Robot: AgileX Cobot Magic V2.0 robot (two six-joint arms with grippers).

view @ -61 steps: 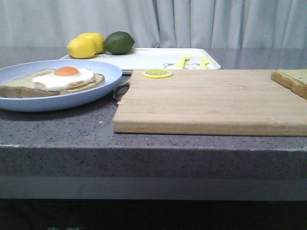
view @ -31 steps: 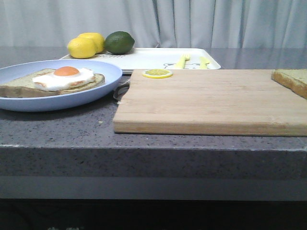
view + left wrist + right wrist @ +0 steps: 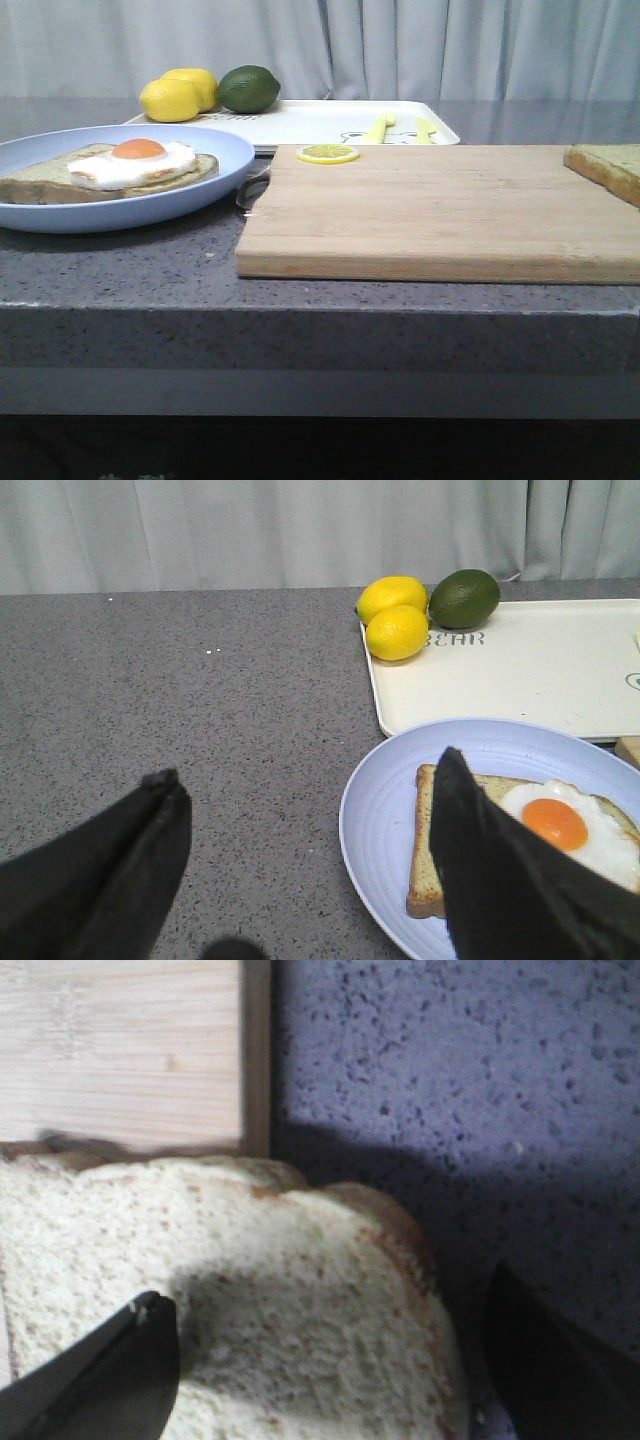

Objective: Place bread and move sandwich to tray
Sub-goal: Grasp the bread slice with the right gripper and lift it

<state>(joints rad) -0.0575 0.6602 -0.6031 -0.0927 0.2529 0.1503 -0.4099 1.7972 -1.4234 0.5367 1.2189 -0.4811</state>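
The bread (image 3: 250,1290) is under my reaching fingers in the right wrist view, one beside its crust (image 3: 420,1260), so my right gripper should close. Closing now would hold it.
The bread (image 3: 608,165) lies at the right end of the wooden cutting board (image 3: 430,215), partly cut off by the frame edge. In the right wrist view the bread (image 3: 250,1290) fills the lower part. My right gripper (image 3: 323,1290) is open just above it, one finger over its face and the other past its crust. The sandwich (image 3: 130,165), toast with a fried egg, lies on the pale-blue plate (image 3: 215,185) at left. My left gripper (image 3: 306,767) is open and empty beside the plate (image 3: 375,820), one finger over the toast (image 3: 428,840). The white tray (image 3: 320,125) lies behind the board. Neither gripper shows in the front view.
Two lemons (image 3: 175,97) and an avocado (image 3: 248,88) sit at the tray's far left corner. A lemon slice (image 3: 327,153) lies at the board's back left. Yellow utensils (image 3: 383,127) lie on the tray. The counter's front edge is close below the board.
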